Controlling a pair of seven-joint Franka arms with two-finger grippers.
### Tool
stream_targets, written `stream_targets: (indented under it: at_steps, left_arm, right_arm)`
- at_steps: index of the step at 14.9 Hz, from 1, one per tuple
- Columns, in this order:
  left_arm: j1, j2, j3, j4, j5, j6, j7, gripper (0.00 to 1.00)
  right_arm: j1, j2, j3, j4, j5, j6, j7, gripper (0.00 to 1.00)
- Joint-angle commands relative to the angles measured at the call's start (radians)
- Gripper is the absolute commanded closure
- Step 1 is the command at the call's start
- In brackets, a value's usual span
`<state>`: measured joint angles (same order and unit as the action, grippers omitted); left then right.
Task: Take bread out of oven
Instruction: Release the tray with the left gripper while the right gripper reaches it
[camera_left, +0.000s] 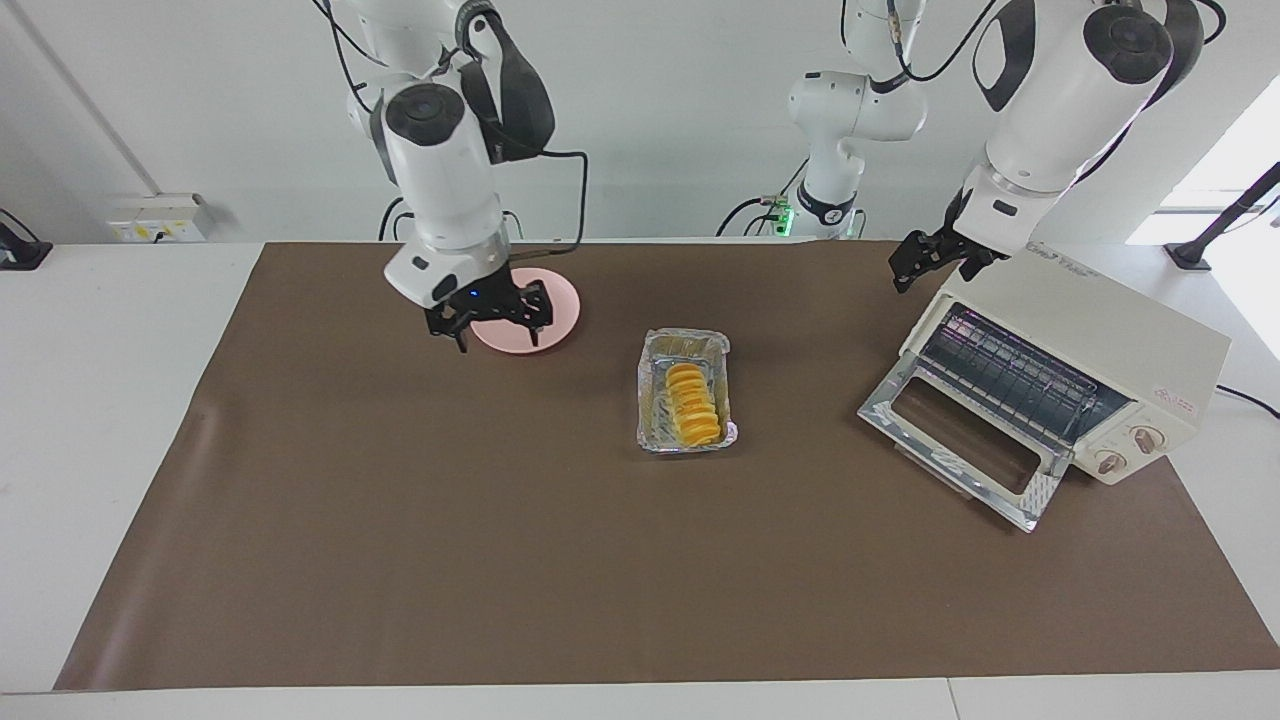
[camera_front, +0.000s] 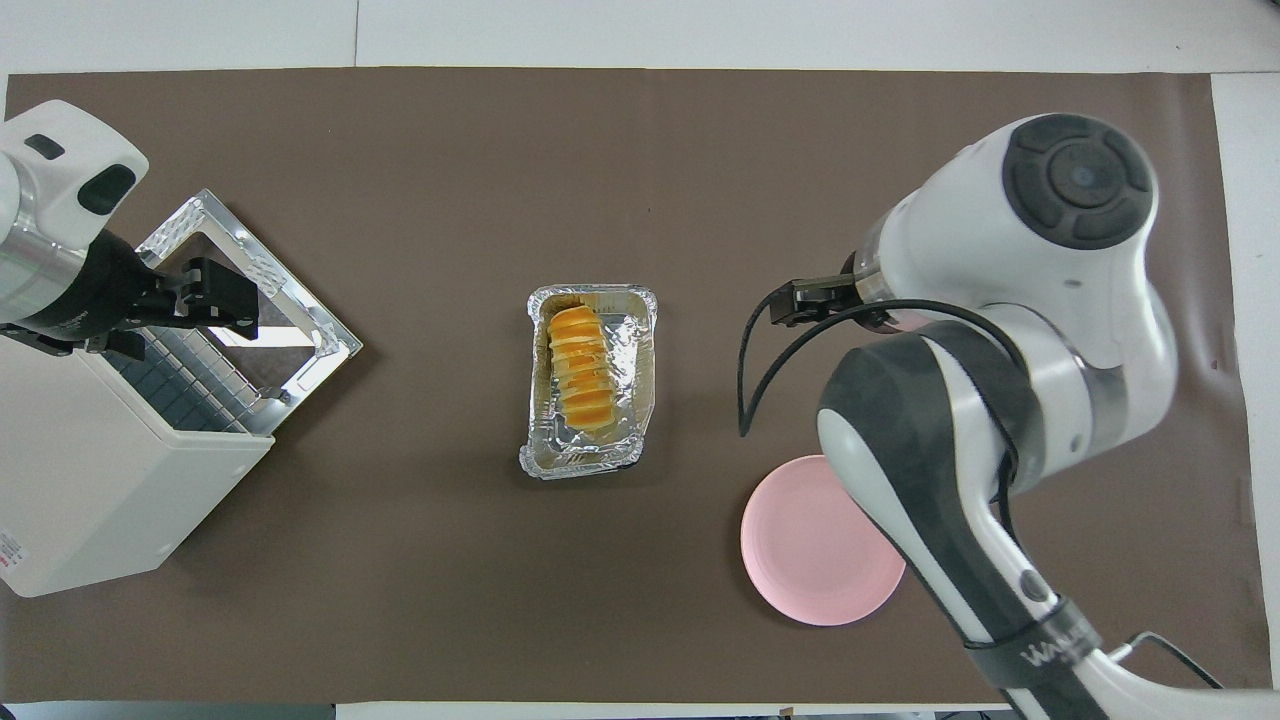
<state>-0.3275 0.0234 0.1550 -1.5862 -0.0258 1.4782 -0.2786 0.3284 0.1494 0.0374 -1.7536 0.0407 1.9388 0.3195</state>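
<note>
My right gripper grabs the foil tray next, to pull it closer before the ridged roll (camera_front: 573, 326) is taken out.
The bread (camera_left: 693, 402) (camera_front: 582, 368), a ridged golden-yellow roll, lies in a silver foil tray (camera_left: 655, 425) (camera_front: 640, 330) on the brown mat, mid-table. The cream oven (camera_left: 1090, 320) (camera_front: 90, 480) stands at the left arm's end, its glass door (camera_left: 955, 440) (camera_front: 250, 290) dropped open and its wire rack bare. My left gripper (camera_left: 930, 275) (camera_front: 245, 302) hangs open in the air over the oven's corner nearest the tray, holding nothing. My right gripper (camera_left: 498, 340) (camera_front: 785, 302) hovers open and without a load over the bare mat, farther from the robots than the pink plate (camera_left: 560, 300) (camera_front: 810, 550).
A brown mat (camera_left: 400, 520) covers the table. The pink plate sits nearer to the robots than the tray, toward the right arm's end. The oven's two knobs (camera_left: 1128, 450) face away from the robots.
</note>
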Motion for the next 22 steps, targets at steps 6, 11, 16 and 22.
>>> stream_targets:
  at_steps: [6, 11, 16, 22]
  left_arm:
    - [0.099, -0.033, -0.022, -0.012, 0.020, -0.048, 0.110, 0.00]
    - [0.133, -0.039, -0.025, -0.017, 0.020, -0.068, 0.176, 0.00]
    - [0.182, -0.054, -0.067, -0.035, 0.020, -0.071, 0.202, 0.00]
    - [0.189, -0.045, -0.094, -0.037, 0.020, -0.049, 0.205, 0.00]
  right_arm:
    - [0.195, 0.231, -0.002, -0.015, 0.146, 0.318, 0.394, 0.00]
    - [0.230, 0.248, -0.002, -0.122, 0.278, 0.469, 0.392, 0.00]
    - [0.232, 0.236, 0.006, -0.162, 0.278, 0.460, 0.391, 0.02]
    - [0.230, 0.226, 0.009, -0.191, 0.278, 0.459, 0.385, 0.26]
